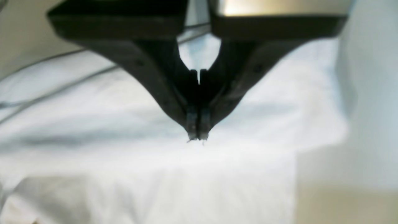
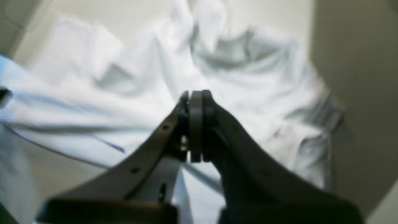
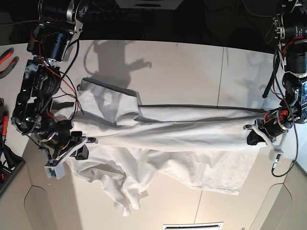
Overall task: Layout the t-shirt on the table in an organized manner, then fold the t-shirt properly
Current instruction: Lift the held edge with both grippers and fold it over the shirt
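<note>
The t-shirt's held end (image 3: 236,136) is still well short of the table's edge nearest the robot, so the robot should bring the t-shirt about 17 cm back toward its base and about 3 cm down before its left gripper lets go.
The white t-shirt (image 3: 182,132) lies stretched sideways across the table (image 3: 192,72), pulled into long folds between both grippers. Its lower part sags in a crumpled bunch toward the table's front. My left gripper (image 3: 252,135) is at the cloth's right end, shut on the t-shirt. In the left wrist view its tips (image 1: 198,137) meet on the t-shirt (image 1: 124,161). My right gripper (image 3: 82,146) is at the cloth's left end, shut on the t-shirt. In the right wrist view the jaws (image 2: 196,93) are pressed together, with the wrinkled t-shirt (image 2: 248,81) spread beyond them.
Red-handled pliers (image 3: 7,55) lie at the far left edge. Beige cut-out panels sit at the front left (image 3: 29,201) and front right (image 3: 288,201) corners. A thin dark seam (image 3: 221,76) crosses the table on the right. Beyond the far edge it is dark.
</note>
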{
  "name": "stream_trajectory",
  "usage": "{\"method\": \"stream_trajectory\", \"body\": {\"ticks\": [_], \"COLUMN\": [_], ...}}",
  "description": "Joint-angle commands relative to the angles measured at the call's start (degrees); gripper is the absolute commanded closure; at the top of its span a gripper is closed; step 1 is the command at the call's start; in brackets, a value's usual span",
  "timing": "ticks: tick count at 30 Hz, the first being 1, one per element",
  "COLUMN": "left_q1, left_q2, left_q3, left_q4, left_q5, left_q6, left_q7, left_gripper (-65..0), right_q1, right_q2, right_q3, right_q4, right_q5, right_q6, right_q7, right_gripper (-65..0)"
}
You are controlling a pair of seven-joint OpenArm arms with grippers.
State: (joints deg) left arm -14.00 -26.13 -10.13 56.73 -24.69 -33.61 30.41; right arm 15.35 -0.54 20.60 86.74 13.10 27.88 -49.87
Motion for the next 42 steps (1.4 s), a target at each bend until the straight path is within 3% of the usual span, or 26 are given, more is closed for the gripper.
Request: {"method": "stream_trajectory", "body": {"ticks": [1, 6, 10, 20, 27, 32, 42], "left_q1": [-1.4, -0.9, 0.9, 7.4, 10.7, 16.0, 28.8], "left_q2": [-1.0, -0.9, -0.9, -1.0, -4.0, -6.7, -6.2], "left_q3": [-0.4, -0.4, -0.4, -0.4, -0.4, -0.5, -0.5], "left_q4": [0.9, 0.8, 0.4, 0.3, 0.3, 0.3, 0.4], "left_q5": [1.0, 6.4, 6.4, 6.9, 7.0, 6.0, 2.2], "left_q6": [2.3, 10.7, 10.9, 10.9, 10.9, 10.9, 10.0], "left_q7": [-1.3, -4.3, -4.4, -4.5, -0.1, 4.9, 7.6], "left_gripper": [0.0, 0.0, 0.0, 0.0, 0.0, 0.0, 0.0], "right_q1": [0.7, 0.7, 0.7, -0.2, -1.4, -8.3, -25.0], "right_q2": [0.4, 3.1, 6.2, 7.5, 7.5, 7.5, 7.5], "right_q3": [-0.1, 0.0, 0.0, 0.0, 0.0, 0.0, 0.1], "right_q4": [-1.1, -15.6, -25.5, -25.5, -21.6, -13.3, 4.2], "right_q5": [-1.6, -9.8, -10.1, -7.6, -2.5, 1.5, 3.8], "right_q6": [-0.3, -1.1, -1.1, -1.0, 0.0, 0.3, 0.9], "right_q7": [2.6, 13.6, 17.9, 12.6, 3.1, 0.3, -3.1], "right_gripper": [0.0, 0.0, 0.0, 0.0, 0.0, 0.0, 0.0]}}
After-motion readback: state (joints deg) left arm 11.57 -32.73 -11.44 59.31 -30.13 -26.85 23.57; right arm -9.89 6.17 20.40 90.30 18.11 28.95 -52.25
